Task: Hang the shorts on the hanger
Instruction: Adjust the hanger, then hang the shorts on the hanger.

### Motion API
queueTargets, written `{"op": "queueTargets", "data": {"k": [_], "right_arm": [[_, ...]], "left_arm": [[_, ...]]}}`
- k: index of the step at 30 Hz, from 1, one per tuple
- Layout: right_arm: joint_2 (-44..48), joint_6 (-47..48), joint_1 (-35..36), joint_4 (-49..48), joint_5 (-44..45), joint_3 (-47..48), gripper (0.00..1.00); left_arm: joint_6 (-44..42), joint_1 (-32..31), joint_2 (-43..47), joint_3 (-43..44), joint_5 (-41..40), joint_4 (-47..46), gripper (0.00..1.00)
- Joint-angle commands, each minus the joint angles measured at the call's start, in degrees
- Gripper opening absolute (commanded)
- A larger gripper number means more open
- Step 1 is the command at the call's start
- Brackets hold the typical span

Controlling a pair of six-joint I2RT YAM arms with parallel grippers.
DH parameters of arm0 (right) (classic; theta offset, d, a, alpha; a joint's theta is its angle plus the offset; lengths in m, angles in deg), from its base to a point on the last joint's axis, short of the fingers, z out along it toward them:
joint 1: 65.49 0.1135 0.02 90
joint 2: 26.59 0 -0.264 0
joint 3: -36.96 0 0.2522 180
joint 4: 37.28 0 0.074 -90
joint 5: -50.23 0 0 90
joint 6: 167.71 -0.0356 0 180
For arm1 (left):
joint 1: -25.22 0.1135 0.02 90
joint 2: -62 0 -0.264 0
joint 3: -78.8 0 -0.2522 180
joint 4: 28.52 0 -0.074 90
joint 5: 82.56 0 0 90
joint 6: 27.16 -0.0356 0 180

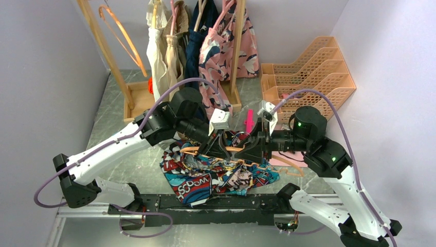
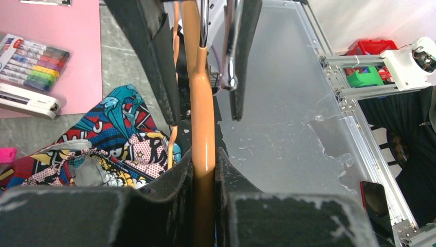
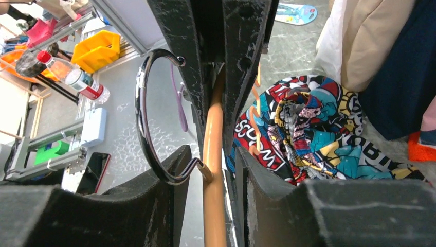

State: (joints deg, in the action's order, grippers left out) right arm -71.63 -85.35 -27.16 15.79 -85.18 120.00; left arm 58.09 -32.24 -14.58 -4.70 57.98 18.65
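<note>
The hanger's neck is between my right gripper's fingers by the base of its hook, so closing now would hold the hanger [image 1: 198, 150].
The orange-tan hanger [image 1: 198, 150] is held level above the comic-print shorts [image 1: 205, 177], which lie crumpled on the table under both grippers. My left gripper [image 1: 229, 152] is shut on the hanger's bar [image 2: 203, 118], pinched tight between its pads [image 2: 204, 159]. My right gripper [image 1: 246, 150] faces it from the right. Its jaws stand around the hanger's neck [image 3: 212, 139] with a gap on each side, open. The silver hook [image 3: 141, 103] curls past its left finger. The shorts show beside the bar in both wrist views [image 2: 118, 134] [image 3: 313, 128].
A wooden rack [image 1: 234, 56] with hung garments, among them a pink-and-navy floral one [image 1: 221, 46], stands behind. Orange file trays [image 1: 308, 72] are at the back right. A pink sheet [image 2: 77, 36], a marker pack [image 2: 33, 64] and a pink object [image 1: 249, 121] lie nearby. A metal rail [image 1: 205, 206] runs along the near edge.
</note>
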Motion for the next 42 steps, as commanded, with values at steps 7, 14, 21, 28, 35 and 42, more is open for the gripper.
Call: {"op": "queueTargets", "data": {"k": [7,14,21,28,35,42], "right_arm": [[1.36,-0.33,0.08,-0.71,1.72,-1.09,0.37],[1.46,-0.73,0.10,-2.07,2.51,-1.09,0.00],[6.10,-4.07,0.10,-4.45,13.03,-3.56,0.00],[13.73,-10.75,0.15,-7.82,25.51,-10.58,0.00],[15.31,-11.36,0.15,-4.26,37.61,-11.52,0.00],[15.09,-9.54,0.11,-3.19,38.53,-11.50,0.00]], "left_arm": [[-0.36,0.23,0.05,2.84,1.44,-2.06,0.07],[1.17,0.21,0.60,1.83,-0.41,-3.33,0.32],[2.86,0.40,11.81,-9.60,-21.33,-7.09,0.78],[17.83,0.50,34.84,-29.52,-40.45,-17.70,0.99],[40.26,0.49,45.60,-38.90,-53.63,-9.69,0.99],[55.36,0.49,40.43,-42.53,-62.52,-0.61,0.99]]}}
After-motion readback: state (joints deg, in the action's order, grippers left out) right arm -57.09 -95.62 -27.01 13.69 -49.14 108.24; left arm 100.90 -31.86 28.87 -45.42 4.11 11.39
